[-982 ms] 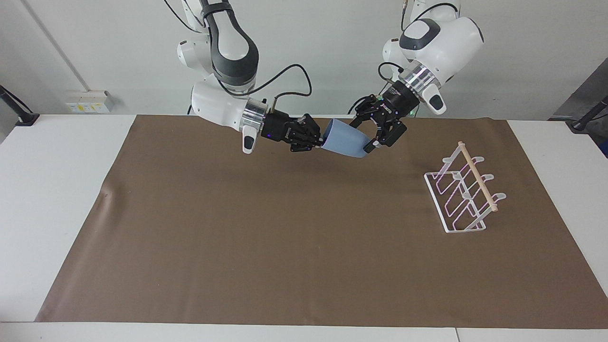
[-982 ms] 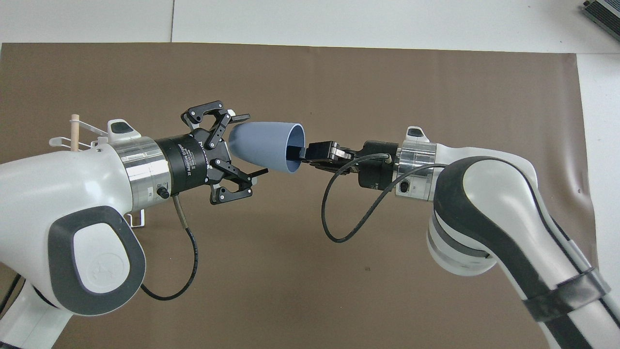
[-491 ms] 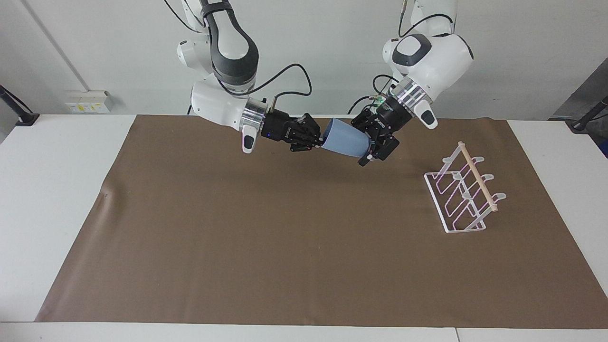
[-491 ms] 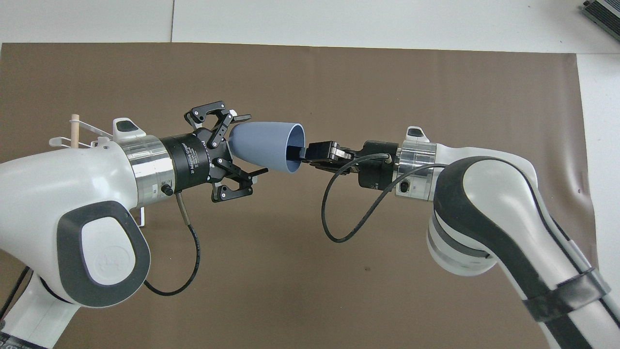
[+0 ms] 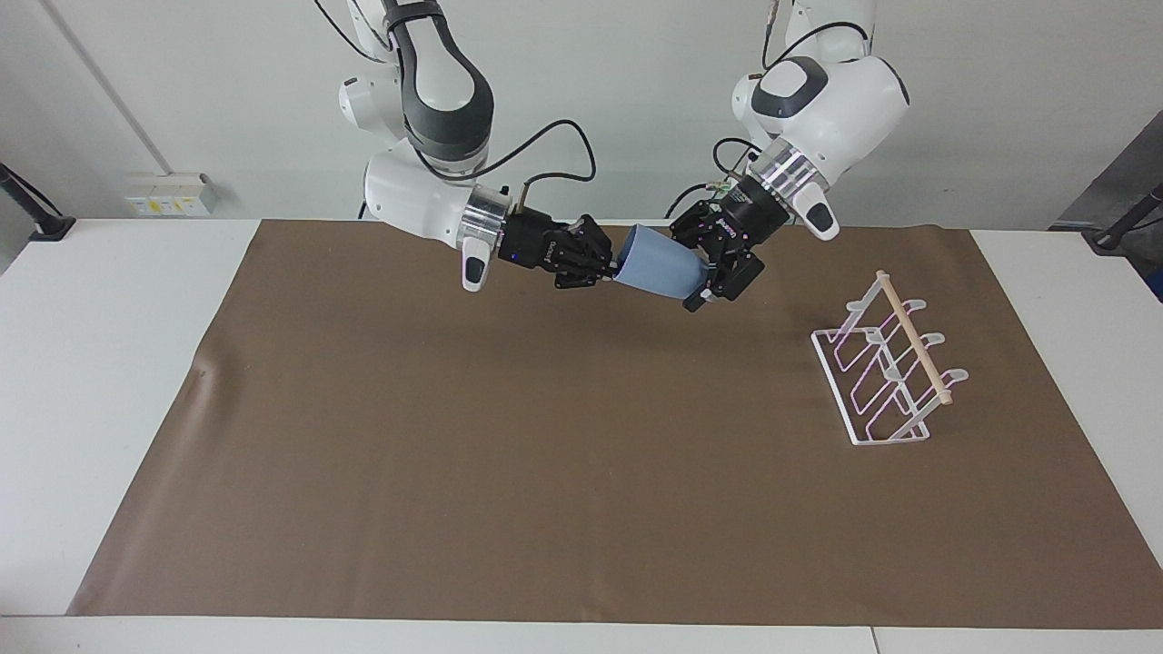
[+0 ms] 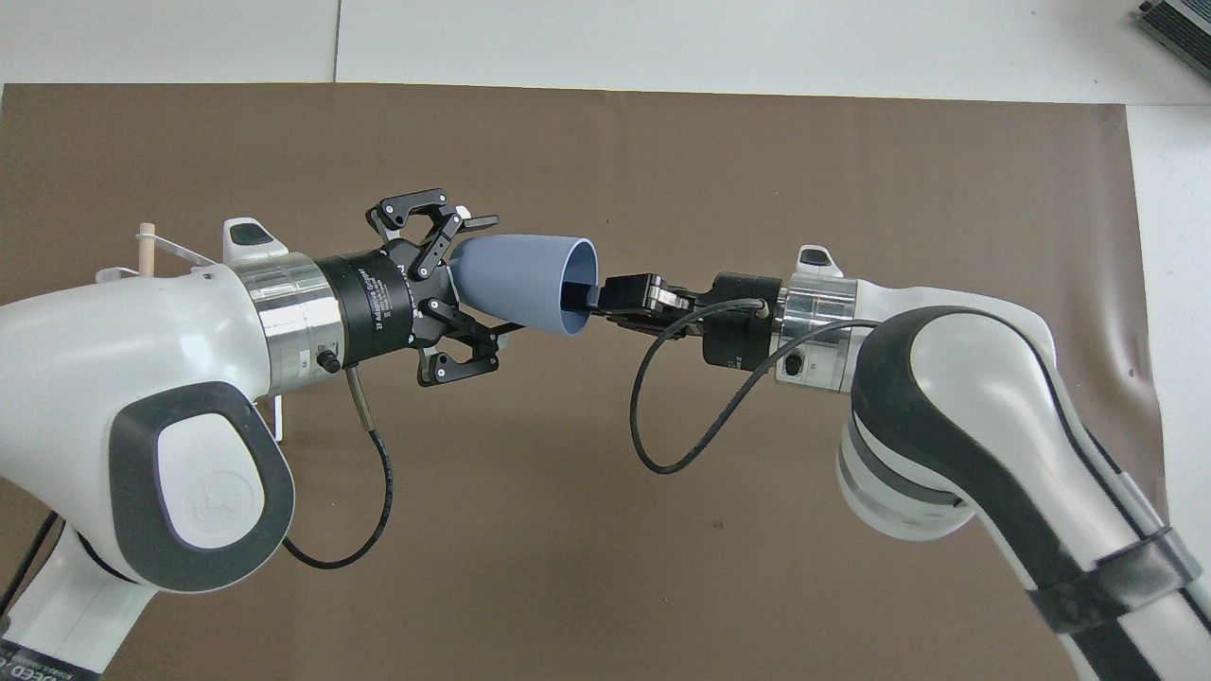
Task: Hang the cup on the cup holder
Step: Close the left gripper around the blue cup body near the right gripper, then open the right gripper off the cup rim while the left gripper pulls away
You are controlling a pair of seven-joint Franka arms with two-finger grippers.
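Observation:
Next, the left gripper grabs the cup by its narrow base, which keeps the cup's open rim free for the holder.
The light-blue cup hangs on its side in the air over the brown mat, near the robots' edge. My right gripper is shut on the cup's rim, one finger inside the mouth, which also shows in the overhead view. My left gripper is open, with its fingers on either side of the cup's base. I cannot tell whether they touch it. The white wire cup holder with its wooden dowel stands on the mat toward the left arm's end. In the overhead view only its dowel tip and some white wires show past the left arm.
The brown mat covers most of the white table. A black cable loops below the right wrist. A small crease marks the mat's edge toward the right arm's end.
The left gripper has turned and slid a little farther around the cup's base. The right gripper keeps hold of the rim. The cup has barely moved.

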